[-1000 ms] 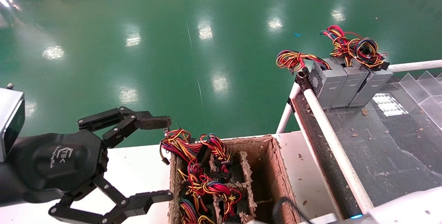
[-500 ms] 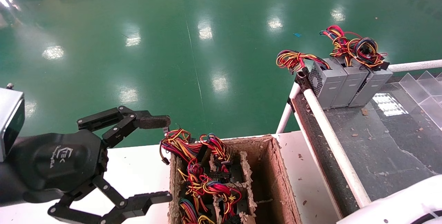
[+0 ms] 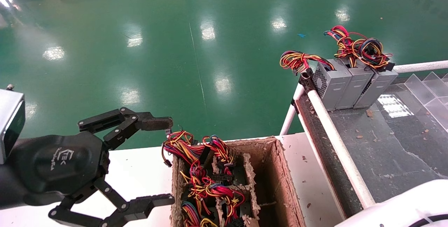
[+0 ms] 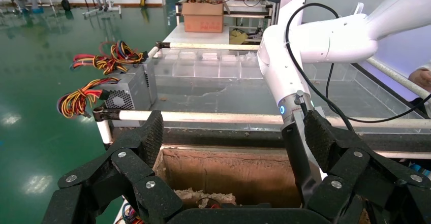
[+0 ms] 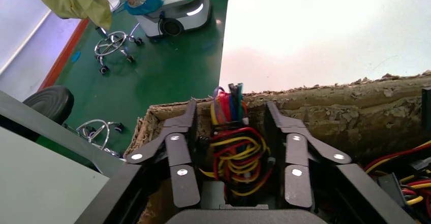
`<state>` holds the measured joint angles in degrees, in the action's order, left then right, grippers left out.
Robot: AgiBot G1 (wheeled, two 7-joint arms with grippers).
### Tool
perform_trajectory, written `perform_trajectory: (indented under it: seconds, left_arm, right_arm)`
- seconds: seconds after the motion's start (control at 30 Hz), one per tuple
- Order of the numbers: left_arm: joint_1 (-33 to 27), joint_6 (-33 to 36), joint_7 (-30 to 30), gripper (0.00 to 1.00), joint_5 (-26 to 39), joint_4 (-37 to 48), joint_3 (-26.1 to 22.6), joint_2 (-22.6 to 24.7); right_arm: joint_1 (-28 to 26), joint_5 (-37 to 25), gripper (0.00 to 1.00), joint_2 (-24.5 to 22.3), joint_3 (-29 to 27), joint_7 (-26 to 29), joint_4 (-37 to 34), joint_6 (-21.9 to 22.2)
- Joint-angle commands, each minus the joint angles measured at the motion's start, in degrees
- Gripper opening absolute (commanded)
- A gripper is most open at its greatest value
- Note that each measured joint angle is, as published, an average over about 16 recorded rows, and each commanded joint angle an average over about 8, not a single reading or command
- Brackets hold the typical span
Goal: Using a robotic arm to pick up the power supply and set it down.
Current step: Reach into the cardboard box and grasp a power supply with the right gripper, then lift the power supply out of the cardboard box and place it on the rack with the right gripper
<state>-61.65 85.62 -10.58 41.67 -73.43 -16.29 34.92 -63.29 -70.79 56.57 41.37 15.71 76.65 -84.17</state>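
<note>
I will next pick up the power supply by its bundled wires with my right gripper, and then I will set it down on the dark shelf [image 3: 380, 136].
A power supply [image 5: 231, 155] sits deep in a compartment of the brown cardboard box [image 5: 330, 112], with its red, yellow and black wires bunched on top and a bit of grey casing below them. My right gripper [image 5: 229, 107] is lowered into that compartment, open, with one finger on each side of the wires. Whether the fingers touch it is hidden. In the head view only the white right forearm [image 3: 402, 206] shows. The left wrist view shows that arm [image 4: 305, 46] reaching down into the box [image 4: 228, 170]. My left gripper [image 3: 171, 161] hovers wide open and empty beside the box.
Three more grey power supplies [image 3: 353, 83] stand in a row on the dark shelf behind a white rail [image 3: 332, 122], their wires piled on top. More wire bundles [image 3: 206, 174] fill the box's left compartments. Clear dividers [image 3: 430, 90] stand at far right. The box rests on a white table [image 3: 140, 171].
The right arm's blue-lit wrist ring has dropped below the bottom edge of the head view, and its forearm now reaches further left. The left gripper has barely moved.
</note>
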Motion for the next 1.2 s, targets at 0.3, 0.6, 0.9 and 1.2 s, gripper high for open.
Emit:
perform_trajectory:
  seconds: [0.3, 0.6, 0.9, 1.2]
  left_arm:
    - [-0.01, -0.02, 0.02, 1.0, -0.03, 0.0, -0.04, -0.02]
    - [-0.02, -0.03, 0.04, 1.0, -0.05, 0.0, -0.08, -0.03]
    - [-0.02, -0.05, 0.06, 1.0, -0.08, 0.0, -0.11, -0.05]
    - [-0.03, -0.06, 0.07, 1.0, -0.1, 0.0, -0.15, -0.06]
  right_arm:
    - [0.38, 0.83, 0.0, -0.06, -0.26, -0.38, -0.17, 0.29]
    - [0.44, 1.46, 0.0, -0.46, -0.59, -0.88, -0.14, 0.29]
    - [0.35, 4.33, 0.0, -1.19, -2.02, -2.03, -0.2, -0.1]
    - [-0.74, 11.38, 0.0, -3.6, -6.09, -3.77, 0.21, -1.09]
